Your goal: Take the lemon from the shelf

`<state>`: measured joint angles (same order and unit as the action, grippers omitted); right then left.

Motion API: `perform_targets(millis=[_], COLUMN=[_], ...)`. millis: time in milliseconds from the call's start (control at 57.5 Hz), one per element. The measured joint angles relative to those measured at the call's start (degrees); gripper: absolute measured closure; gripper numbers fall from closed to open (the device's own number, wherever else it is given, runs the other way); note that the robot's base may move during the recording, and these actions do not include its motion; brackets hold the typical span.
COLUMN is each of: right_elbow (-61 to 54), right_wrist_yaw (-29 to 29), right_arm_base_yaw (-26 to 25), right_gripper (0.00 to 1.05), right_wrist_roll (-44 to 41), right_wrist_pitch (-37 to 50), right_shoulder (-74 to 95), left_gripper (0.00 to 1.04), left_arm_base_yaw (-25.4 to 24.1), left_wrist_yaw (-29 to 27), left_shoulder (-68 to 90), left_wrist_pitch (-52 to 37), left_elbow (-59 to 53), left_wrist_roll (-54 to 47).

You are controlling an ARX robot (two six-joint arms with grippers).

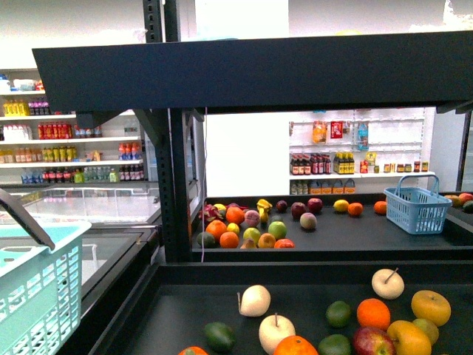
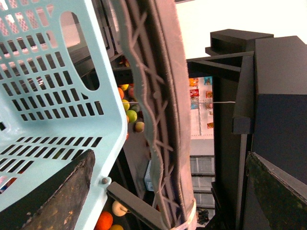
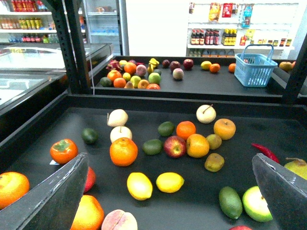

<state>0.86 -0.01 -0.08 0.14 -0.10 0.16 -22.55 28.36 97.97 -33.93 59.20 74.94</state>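
Observation:
My left gripper grabs the pale turquoise basket (image 2: 53, 86) by its dark handle (image 2: 160, 124) next, to hold the basket ready for the lemon.
Two bright yellow oval lemons lie side by side on the shelf's dark lower tray (image 3: 201, 215); the right lemon (image 3: 170, 182) has a tapered tip, and the left lemon (image 3: 139, 185) is a little larger. My right gripper (image 3: 169, 163) hovers open above the tray, and both lemons lie below the gap between its fingers. My left gripper (image 2: 170, 155) is open beside a pale turquoise basket (image 2: 43, 96), with the basket's grey ribbed handle (image 2: 158, 120) running between its fingers. Neither arm shows in the front view, where the lemons are out of frame.
Oranges (image 3: 123, 151), a red apple (image 3: 175, 146), avocados (image 3: 230, 201), a red chili (image 3: 266, 152) and other fruit surround the lemons. A blue basket (image 1: 417, 209) stands on the back tray. A black post (image 1: 177, 185) and an overhanging upper tray (image 1: 259, 70) frame the shelf. A glass freezer (image 1: 111, 251) is at the left.

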Motion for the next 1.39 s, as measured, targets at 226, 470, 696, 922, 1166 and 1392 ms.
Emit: perform_targets(millis=[226, 470, 696, 922, 1166, 1392], right_elbow=[0.00, 0.00, 0.00, 0.00, 0.00, 0.00], right_wrist_yaw=[-0.02, 0.00, 0.00, 0.00, 0.00, 0.00], right_arm_base_yaw=[0.00, 0.00, 0.00, 0.00, 0.00, 0.00], right_gripper=[0.02, 0.02, 0.02, 0.02, 0.02, 0.02], right_wrist_roll=[0.00, 0.00, 0.00, 0.00, 0.00, 0.00], right_wrist_pitch=[0.00, 0.00, 0.00, 0.00, 0.00, 0.00], right_shoulder=[0.00, 0.00, 0.00, 0.00, 0.00, 0.00], left_gripper=[0.08, 0.08, 0.49, 0.86, 0.91, 0.92], left_arm_base_yaw=[1.14, 1.66, 1.66, 1.66, 1.66, 3.23], left_wrist_yaw=[-0.59, -1.64, -2.14, -2.43, -1.05, 1.20], left_shoulder=[3.10, 5.99, 7.93, 8.13, 5.68, 0.81], left_wrist_pitch=[0.26, 2.14, 4.83, 5.22, 8.90, 12.98], left_elbow=[3.67, 7.48, 9.66, 10.51, 9.94, 8.20], left_wrist_roll=[0.13, -1.33, -4.33, -2.47, -3.69, -11.52])
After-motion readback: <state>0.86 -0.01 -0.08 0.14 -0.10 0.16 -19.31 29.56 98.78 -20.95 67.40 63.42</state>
